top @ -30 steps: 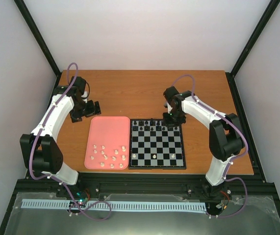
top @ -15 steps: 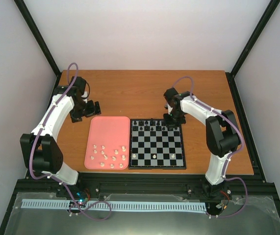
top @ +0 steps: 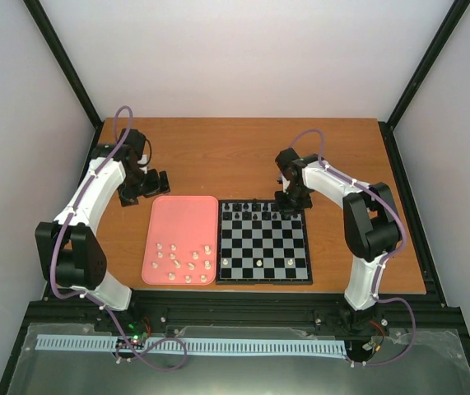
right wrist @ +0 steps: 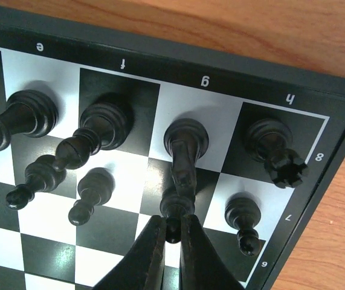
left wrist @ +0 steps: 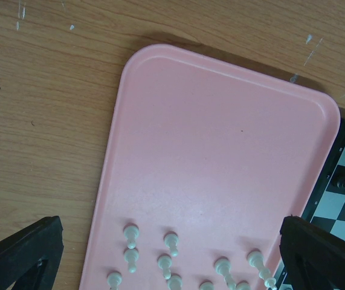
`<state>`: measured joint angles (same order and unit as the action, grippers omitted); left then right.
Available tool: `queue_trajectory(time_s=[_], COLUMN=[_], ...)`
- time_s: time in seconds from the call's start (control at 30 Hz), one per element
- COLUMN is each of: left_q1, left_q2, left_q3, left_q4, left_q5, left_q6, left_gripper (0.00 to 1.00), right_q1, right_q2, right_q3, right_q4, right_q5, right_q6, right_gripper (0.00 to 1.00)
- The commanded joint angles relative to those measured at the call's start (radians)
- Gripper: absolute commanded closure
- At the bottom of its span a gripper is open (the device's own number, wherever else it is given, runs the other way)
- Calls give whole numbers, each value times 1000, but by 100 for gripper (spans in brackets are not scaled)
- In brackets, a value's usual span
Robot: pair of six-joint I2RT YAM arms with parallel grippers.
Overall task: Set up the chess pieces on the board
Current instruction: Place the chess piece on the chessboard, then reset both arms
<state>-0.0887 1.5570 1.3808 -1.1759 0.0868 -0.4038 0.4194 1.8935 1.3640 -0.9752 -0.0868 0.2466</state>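
Note:
I need to open my right gripper now. The pawn's base sits on the dark square before the black knight (right wrist: 185, 145), so the pawn would stay standing.
The board (top: 276, 243) lies right of centre, with black chess pieces (top: 255, 212) along its far rows. My right gripper (right wrist: 173, 228) is shut on the head of a black pawn (right wrist: 177, 208). That pawn is on the second row, just in front of the black knight (right wrist: 185, 145). A rook (right wrist: 272, 148) and another pawn (right wrist: 243, 217) stand to its right. From above, the right gripper (top: 286, 206) hangs at the board's far right corner. My left gripper (left wrist: 172, 257) is open above the pink tray (left wrist: 220, 151) and holds nothing.
Several cream-white pieces (top: 185, 259) lie in the near half of the pink tray (top: 181, 218). Three white pieces (top: 258, 262) stand on the board's near rows. The left gripper (top: 146, 185) sits over the tray.
The right arm's elbow has swung slightly inward while its gripper stays shut at the board's far right corner. The left arm has not moved.

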Motion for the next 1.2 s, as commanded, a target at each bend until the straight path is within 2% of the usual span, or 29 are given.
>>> queue_trajectory(time_s=[0.0, 0.3, 0.63, 0.7, 0.73, 0.77, 0.8, 0.87, 1.17], left_q1=[8, 8, 8, 9, 9, 8, 9, 9, 8], left_q2=[8, 7, -6, -11, -14, -15, -19, -23, -3], left_q3=[35, 33, 35, 35, 36, 38, 42, 49, 111], left_q4=[-11, -8, -11, -14, -16, -18, -18, -18, -61], left_q5=[7, 9, 21, 21, 22, 24, 27, 33, -36], left_q6=[16, 20, 21, 23, 23, 22, 21, 22, 7], left_gripper=[0, 0, 0, 0, 0, 0, 0, 0, 0], right_q1=[-8, -8, -3, -1, -1, 0, 1, 2, 17], right_q2=[20, -5, -147, -177, -191, -202, -210, -210, -136], right_q3=[7, 11, 44, 60, 73, 86, 101, 137, 364], right_q4=[9, 3, -48, -60, -64, -68, -73, -83, -113], right_q5=[7, 0, -33, -30, -29, -29, -27, -26, 33], right_q6=[-9, -5, 25, 34, 37, 37, 40, 41, 62], right_gripper=[92, 77, 52, 43, 35, 21, 3, 0, 0])
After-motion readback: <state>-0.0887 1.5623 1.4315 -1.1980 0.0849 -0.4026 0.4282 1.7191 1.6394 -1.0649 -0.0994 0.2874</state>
